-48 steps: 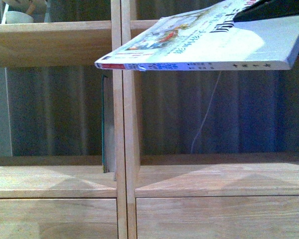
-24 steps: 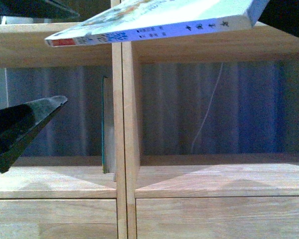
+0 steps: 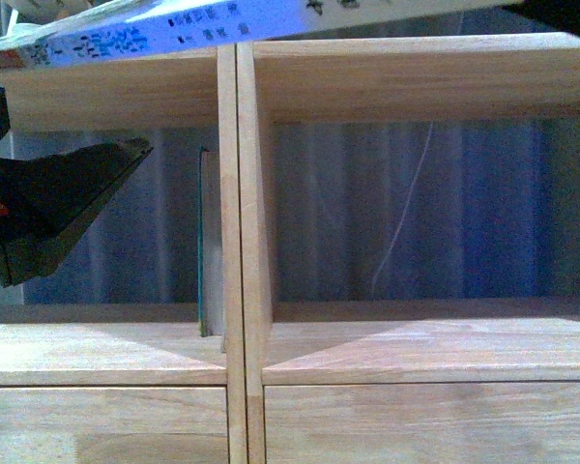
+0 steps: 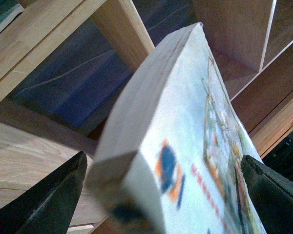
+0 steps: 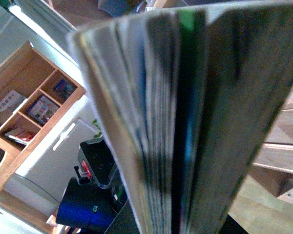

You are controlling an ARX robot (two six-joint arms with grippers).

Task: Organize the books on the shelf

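The white paperback should stand beside the teal book point(image 3: 202, 242) on the shelf, so my left gripper next needs to grip the paperback by its red-marked end point(image 3: 7, 60).
The white paperback point(image 3: 203, 24) lies nearly flat along the top of the front view, spine toward me, red mark at its left end. My right gripper is shut on it; its fingers are hidden and only the book's page edge point(image 5: 161, 122) fills the right wrist view. My left gripper point(image 4: 161, 195) is open, its dark fingers point(image 4: 44, 200) on either side of the paperback's corner point(image 4: 185, 146), apart from it. One left finger point(image 3: 58, 208) shows at the left of the front view. The dark teal book point(image 3: 202, 242) stands upright against the shelf's centre divider point(image 3: 237, 242).
The light-wood shelf has an open left compartment point(image 3: 106, 232) and an open right compartment point(image 3: 416, 213) with a thin white cord point(image 3: 401, 217) hanging behind. Drawer fronts point(image 3: 416, 420) lie below. A wall cabinet with small items point(image 5: 34, 107) shows in the right wrist view.
The paperback has moved left and up across the front view, to the top edge. My left gripper has risen at the left, and its open fingers now flank the book's corner.
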